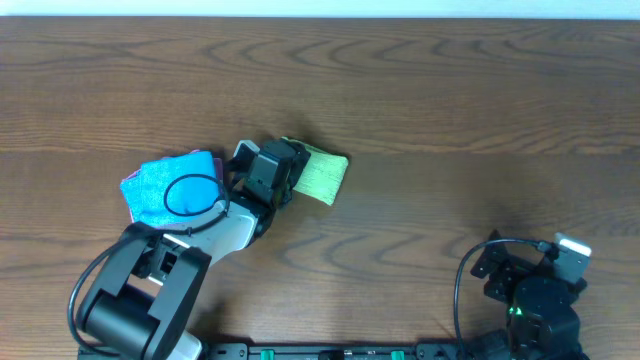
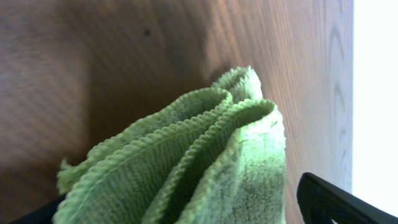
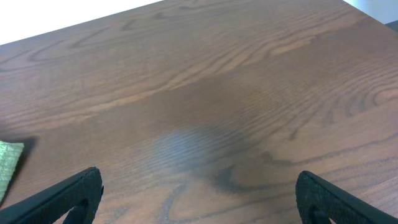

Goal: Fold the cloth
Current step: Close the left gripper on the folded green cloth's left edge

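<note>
The green cloth's end nearest the pile is the part my left gripper should grab next, with all folds between its fingers. The cloth should then be laid there still folded.
A green cloth (image 1: pixel 323 176) lies folded and bunched on the wooden table, just left of the middle. My left gripper (image 1: pixel 288 166) is at its left end. In the left wrist view the cloth (image 2: pixel 205 149) rises in thick folds between the two fingers of the left gripper (image 2: pixel 180 214), which stand wide apart on either side of it. My right gripper (image 1: pixel 532 268) is open and empty at the front right, over bare wood. In the right wrist view its fingers (image 3: pixel 198 193) are spread wide, and an edge of the green cloth (image 3: pixel 9 163) shows at far left.
A pile of folded cloths, blue on top with purple beneath (image 1: pixel 170 186), lies left of the green cloth, under the left arm's cable. The table's far edge (image 1: pixel 320 17) runs along the top.
</note>
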Available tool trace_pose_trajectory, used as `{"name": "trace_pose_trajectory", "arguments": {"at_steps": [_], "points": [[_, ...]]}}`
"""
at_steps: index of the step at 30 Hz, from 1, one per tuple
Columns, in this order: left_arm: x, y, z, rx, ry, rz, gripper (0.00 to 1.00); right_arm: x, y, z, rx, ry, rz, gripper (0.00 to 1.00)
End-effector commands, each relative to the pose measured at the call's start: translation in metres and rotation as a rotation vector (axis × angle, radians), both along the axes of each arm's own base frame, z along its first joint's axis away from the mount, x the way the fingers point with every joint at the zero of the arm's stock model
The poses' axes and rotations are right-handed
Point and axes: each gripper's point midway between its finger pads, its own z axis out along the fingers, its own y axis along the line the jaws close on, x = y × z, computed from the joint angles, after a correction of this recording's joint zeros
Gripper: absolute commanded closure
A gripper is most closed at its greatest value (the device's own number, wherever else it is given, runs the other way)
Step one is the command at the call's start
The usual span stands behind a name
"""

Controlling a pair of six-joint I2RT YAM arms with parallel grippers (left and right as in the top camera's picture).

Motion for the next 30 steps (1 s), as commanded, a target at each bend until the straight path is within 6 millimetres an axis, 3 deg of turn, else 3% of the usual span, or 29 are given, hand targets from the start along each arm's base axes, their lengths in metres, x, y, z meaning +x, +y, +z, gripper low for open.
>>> {"name": "trace_pose_trajectory", "arguments": {"at_steps": [1, 8, 11, 16, 24, 30], "points": [[-0.025, 0.008, -0.05, 0.051, 0.136, -0.015, 0.06, -0.001, -0.003, 0.0, 0.007, -0.009, -0.025, 0.01], [-0.024, 0.009, -0.051, 0.057, 0.133, -0.011, 0.27, -0.001, -0.003, 0.0, 0.007, -0.009, -0.025, 0.01], [-0.024, 0.009, -0.051, 0.066, 0.13, -0.018, 0.3, -0.001, -0.003, 0.0, 0.007, -0.009, -0.025, 0.01], [-0.025, 0.009, -0.052, 0.074, 0.131, -0.031, 0.59, -0.001, -0.003, 0.0, 0.007, -0.009, -0.025, 0.01], [-0.025, 0.007, -0.051, 0.122, 0.107, -0.106, 0.94, -0.001, -0.003, 0.0, 0.007, -0.009, -0.025, 0.01], [-0.02, -0.004, -0.043, 0.123, 0.057, -0.203, 0.94, -0.001, -0.003, 0.0, 0.007, -0.009, -0.025, 0.01]]}}
